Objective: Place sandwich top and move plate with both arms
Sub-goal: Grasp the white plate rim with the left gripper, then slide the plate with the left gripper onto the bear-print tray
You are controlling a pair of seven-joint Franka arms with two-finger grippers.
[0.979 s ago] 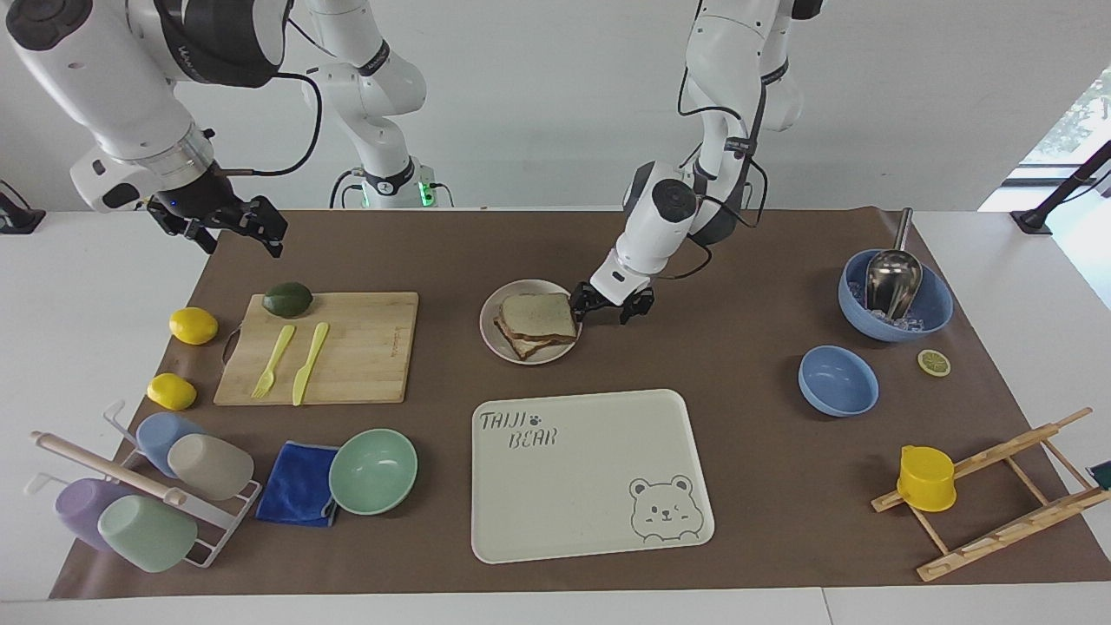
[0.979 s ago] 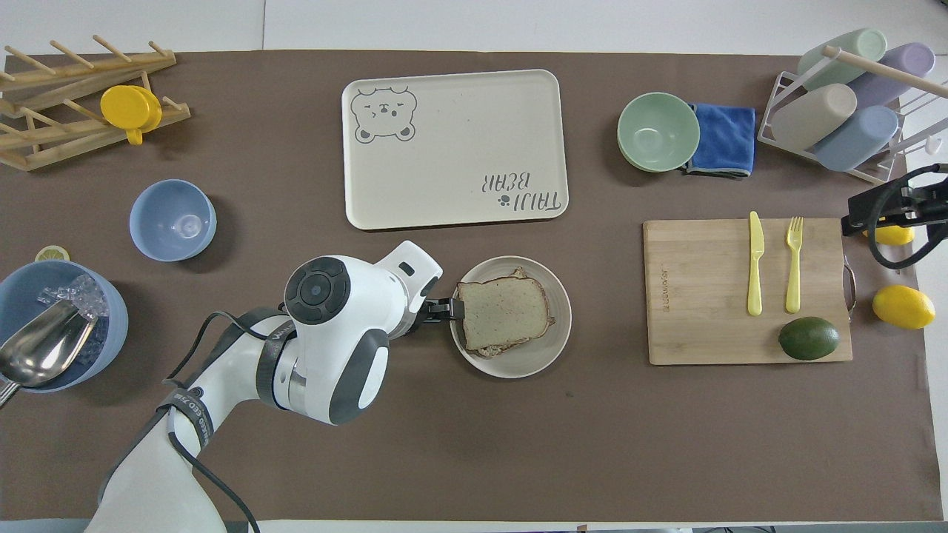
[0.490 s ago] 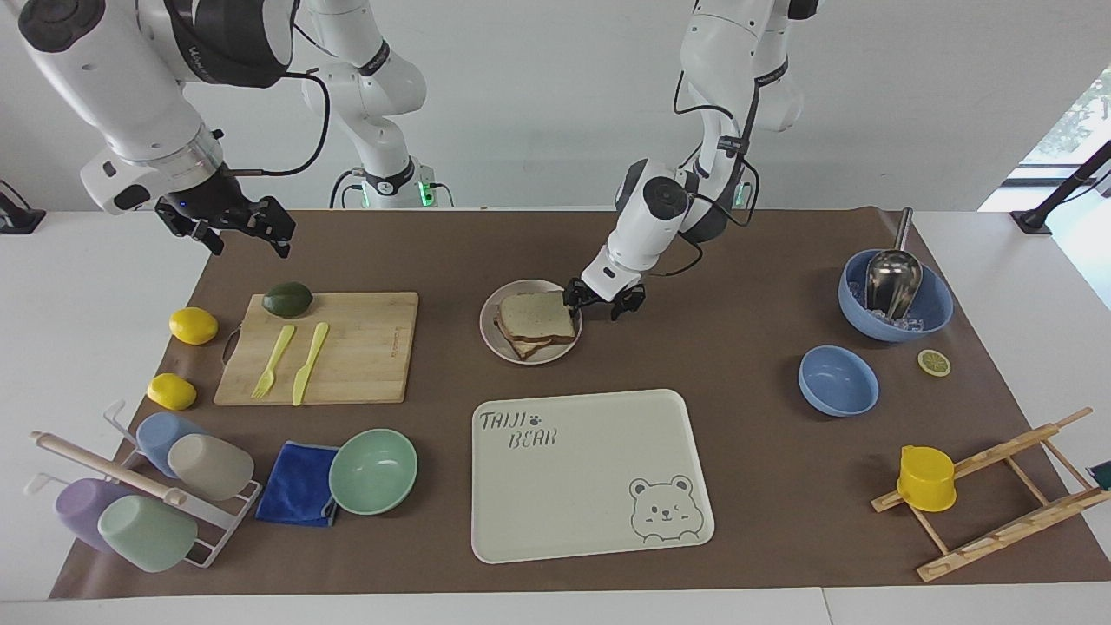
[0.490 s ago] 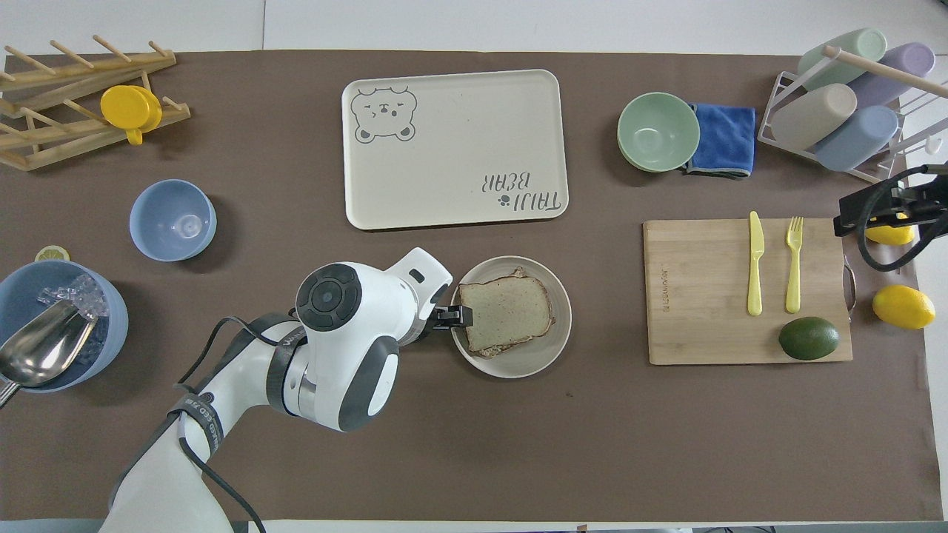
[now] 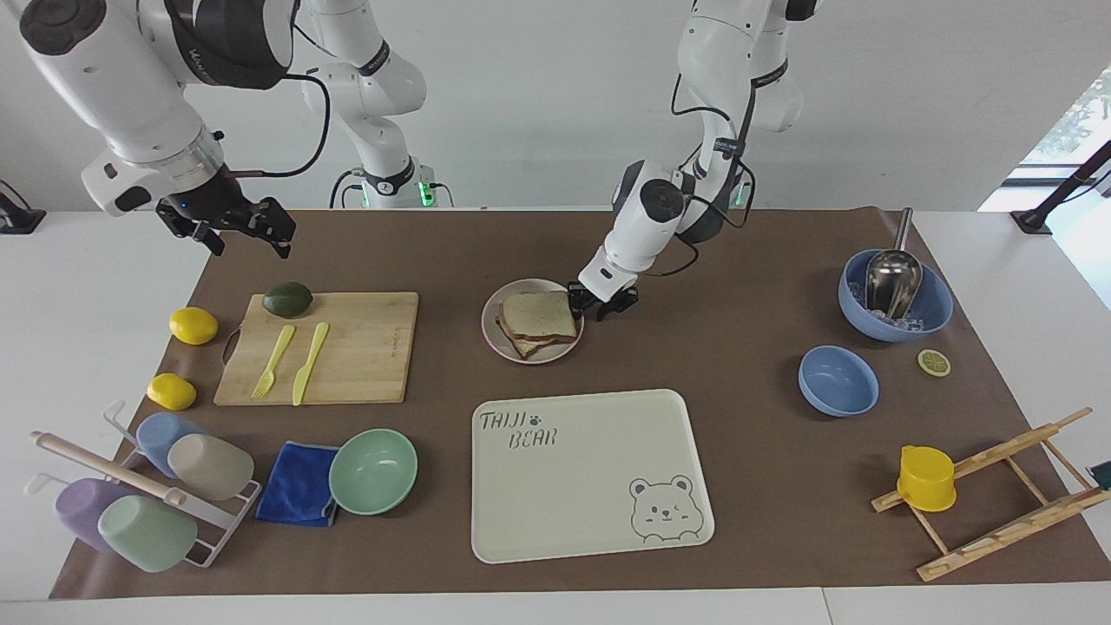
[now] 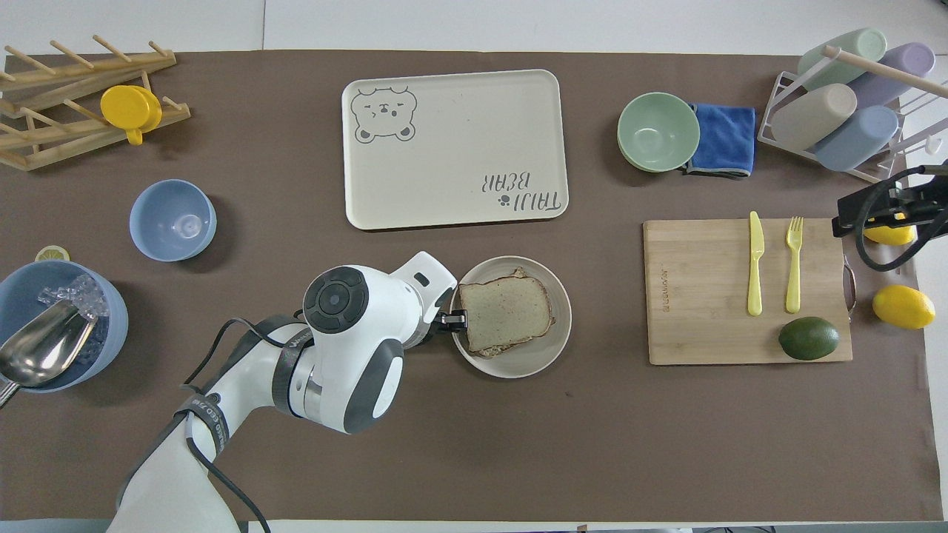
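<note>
The left gripper grabs the round plate (image 6: pixel 518 366) by its thin rim (image 6: pixel 457 330) beside the bread next, since the plate spreads far wider than my open fingers.
The sandwich top (image 5: pixel 538 314), a speckled brown bread slice, lies on a lower slice on the small round plate (image 5: pixel 531 358), which stands nearer to the robots than the cream tray. They also show in the overhead view, the slice (image 6: pixel 507 305) on the plate (image 6: pixel 518 366). My left gripper (image 5: pixel 601 304) is low at the plate's rim on the left arm's side, fingers apart, one finger at the rim; it also shows in the overhead view (image 6: pixel 453 320). My right gripper (image 5: pixel 233 230) hangs open and empty in the air over the table's edge beside the cutting board.
The bear tray (image 5: pixel 590 473) lies farther from the robots than the plate. A cutting board (image 5: pixel 321 347) with an avocado, fork and knife is toward the right arm's end, with lemons, a mint bowl (image 5: pixel 373 470), a blue cloth and a cup rack. Blue bowls (image 5: pixel 838 380) stand toward the left arm's end.
My left gripper has moved in toward the plate's rim and its fingers have drawn closer together. My right gripper has shifted slightly toward the table. The plate and sandwich have not moved.
</note>
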